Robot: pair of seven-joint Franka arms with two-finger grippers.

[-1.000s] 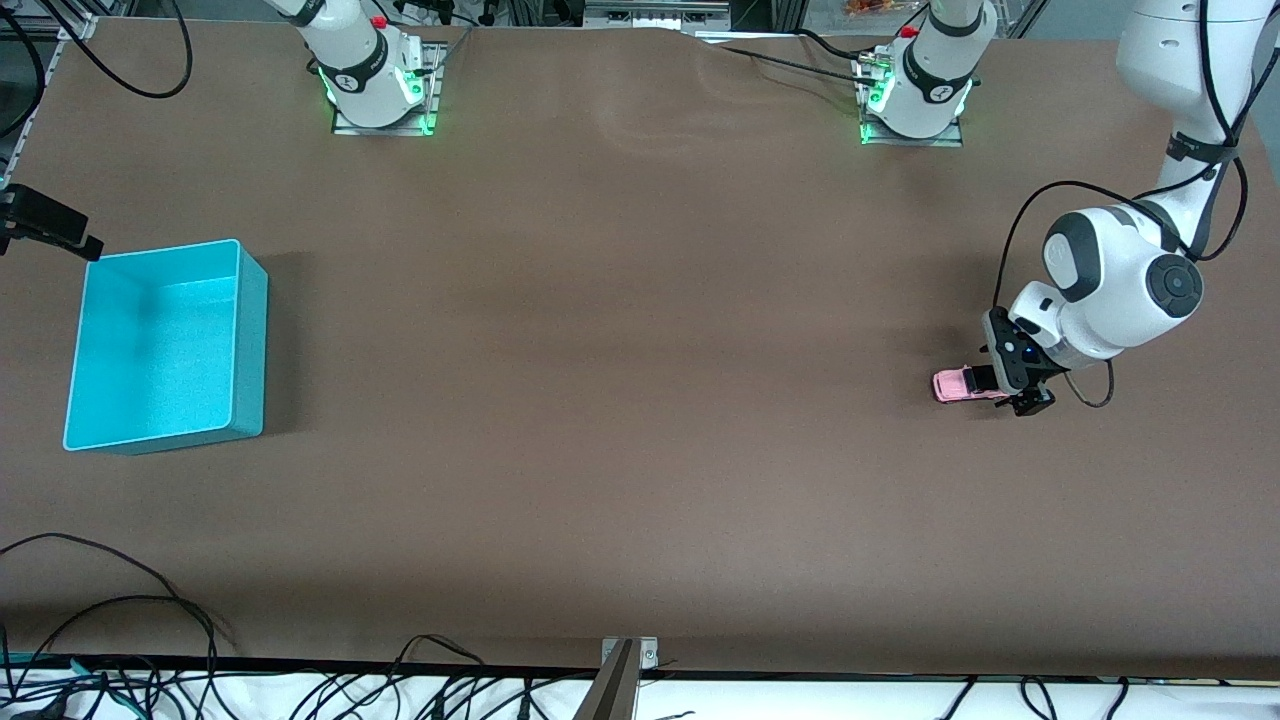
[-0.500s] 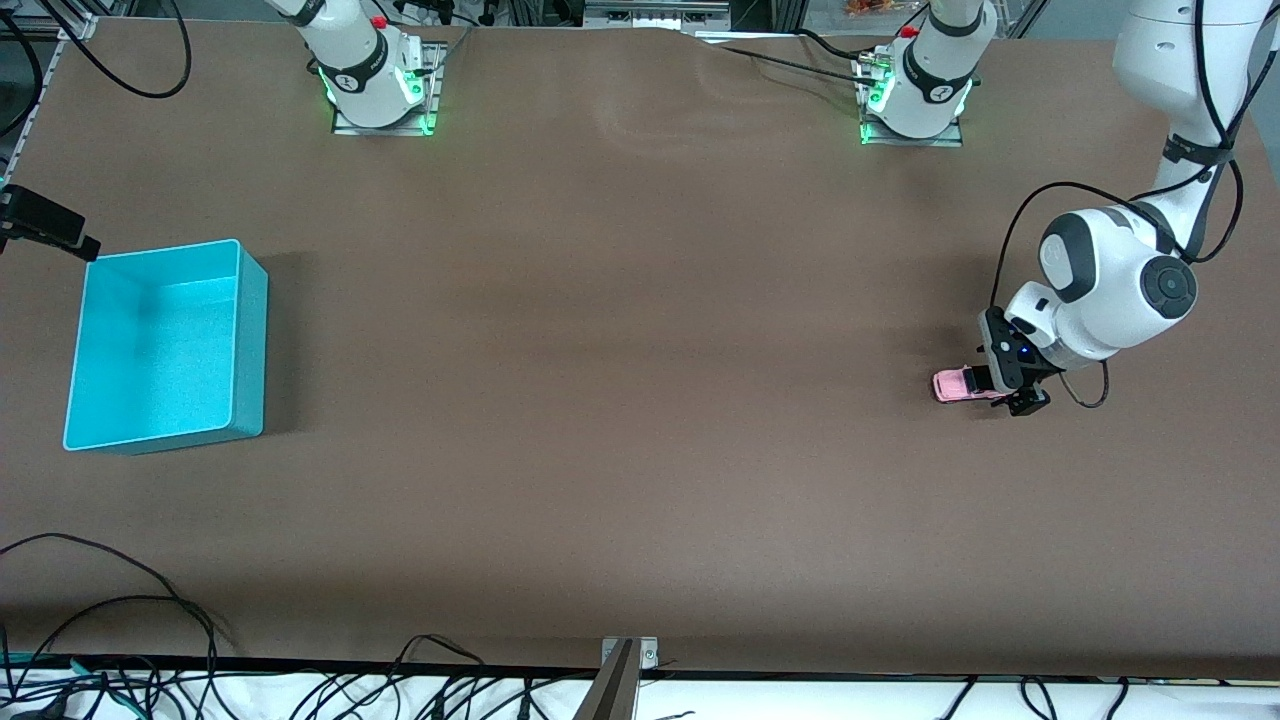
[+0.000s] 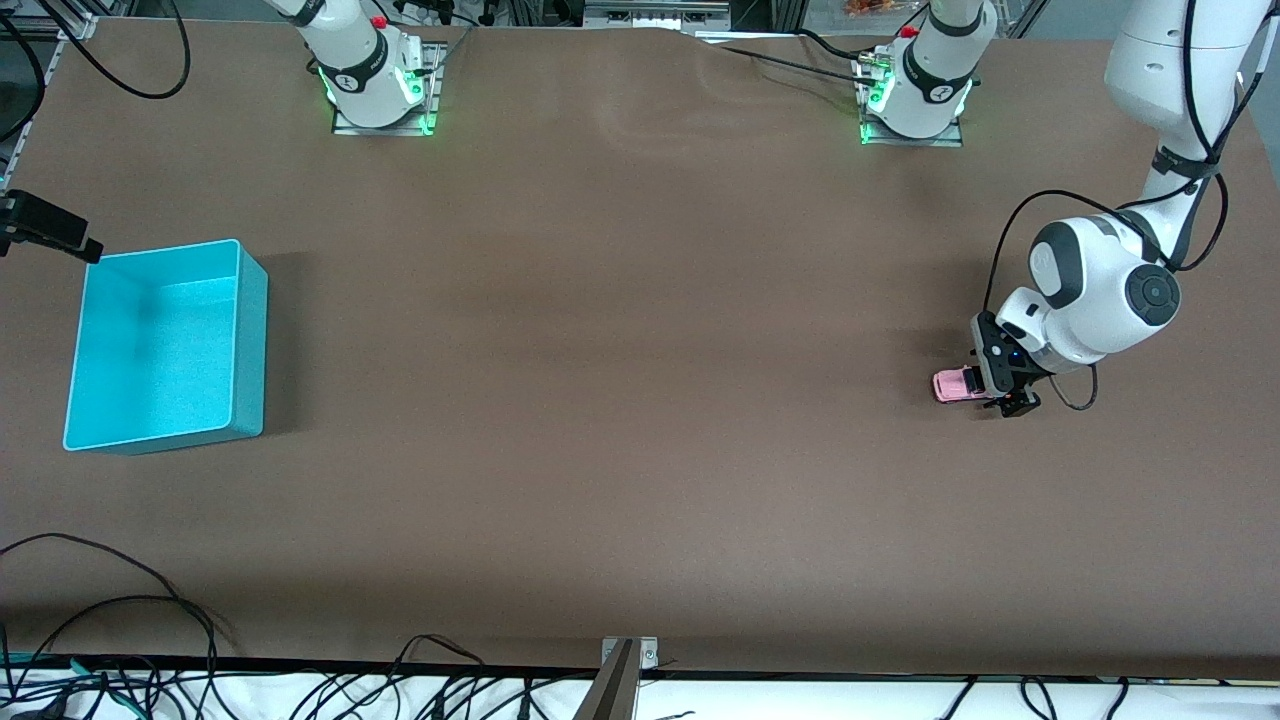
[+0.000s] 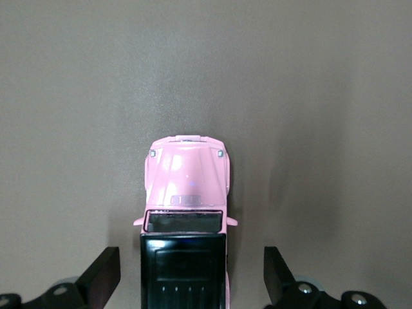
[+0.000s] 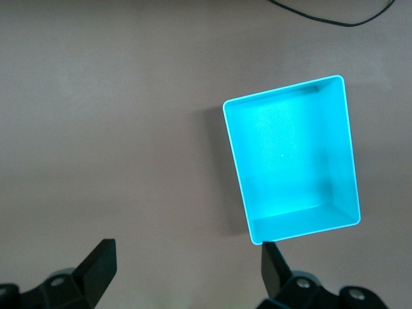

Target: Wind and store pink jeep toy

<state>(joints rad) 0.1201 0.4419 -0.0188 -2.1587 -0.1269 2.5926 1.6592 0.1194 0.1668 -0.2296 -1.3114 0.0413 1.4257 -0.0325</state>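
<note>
The fingers of my left gripper are on both sides of the roof in the left wrist view. My left gripper should close on the black roof (image 4: 183, 273) now.
The pink jeep toy (image 3: 955, 385) stands on the brown table near the left arm's end, its black roof (image 4: 183, 273) at the rear half. My left gripper (image 3: 1003, 388) is down around that rear half. In the left wrist view the left gripper (image 4: 191, 278) is open, with one finger (image 4: 103, 277) on each side of the roof and a gap to the toy on both sides. The right gripper (image 5: 187, 270) hangs open over bare table beside the turquoise bin (image 5: 290, 161), with nothing between its fingers.
The turquoise bin (image 3: 250, 350) sits empty at the right arm's end of the table. A dark part of the right hand (image 3: 50, 228) shows at the edge of the front view beside it. Cables (image 3: 120, 640) lie along the table's near edge.
The left arm has shifted slightly toward the right arm's end, bringing its gripper further along the jeep. The jeep has not moved. The right hand has barely moved.
</note>
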